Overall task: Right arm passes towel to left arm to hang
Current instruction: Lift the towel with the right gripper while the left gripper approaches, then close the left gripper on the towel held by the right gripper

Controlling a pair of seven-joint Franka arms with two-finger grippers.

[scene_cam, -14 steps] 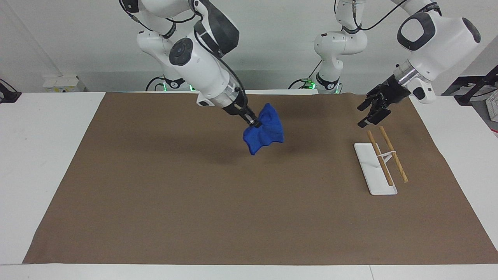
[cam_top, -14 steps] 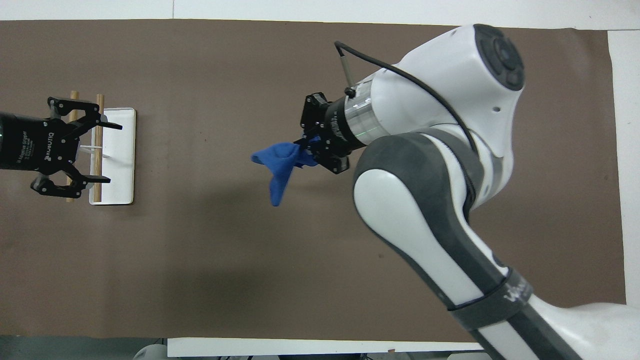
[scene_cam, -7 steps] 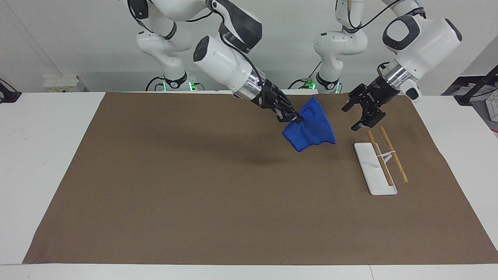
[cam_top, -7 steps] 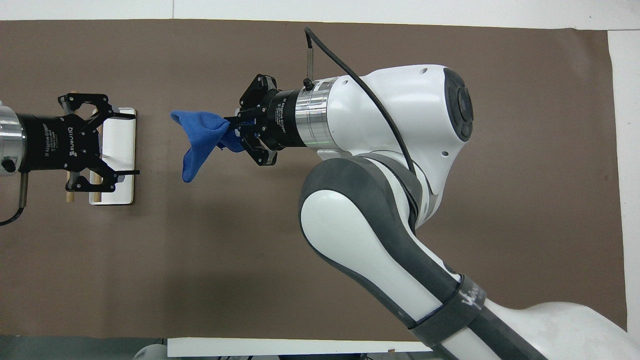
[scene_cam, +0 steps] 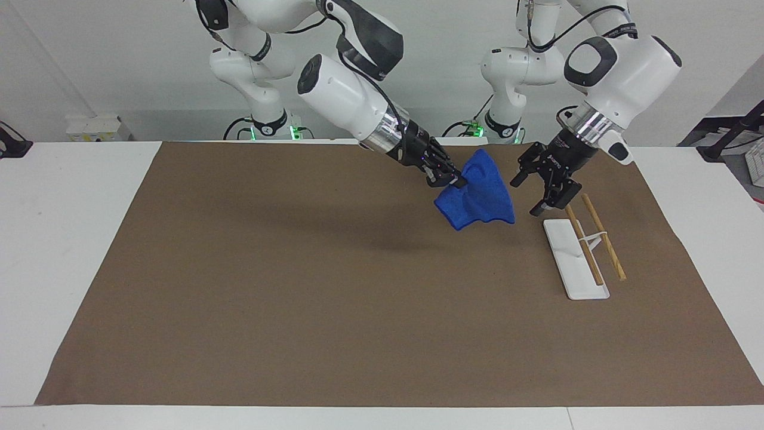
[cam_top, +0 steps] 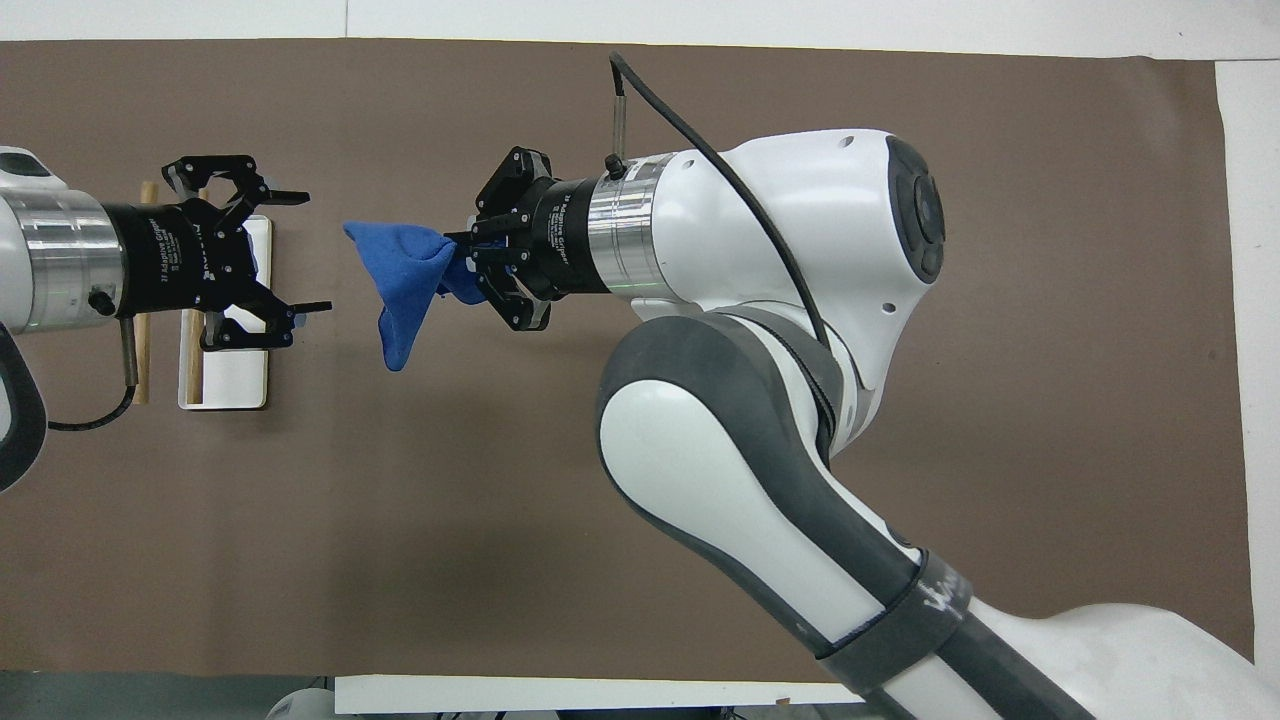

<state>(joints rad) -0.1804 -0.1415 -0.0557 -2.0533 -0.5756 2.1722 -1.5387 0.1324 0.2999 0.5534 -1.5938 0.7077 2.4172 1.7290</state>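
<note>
The towel's loose upper corner sticks out while its lower cloth hangs slack. My left gripper needs to take hold of the towel by that corner.
My right gripper is shut on the blue towel and holds it in the air over the brown mat, the cloth hanging down from the fingers. My left gripper is open, up in the air beside the towel, a small gap from its edge and not touching it. The left gripper is over the towel rack.
The rack has a white base plate and two wooden rods and stands toward the left arm's end of the table. A brown mat covers most of the white table.
The right gripper carried the towel toward the left arm's end of the table, then held still. The left gripper moved in toward the towel with its fingers open.
</note>
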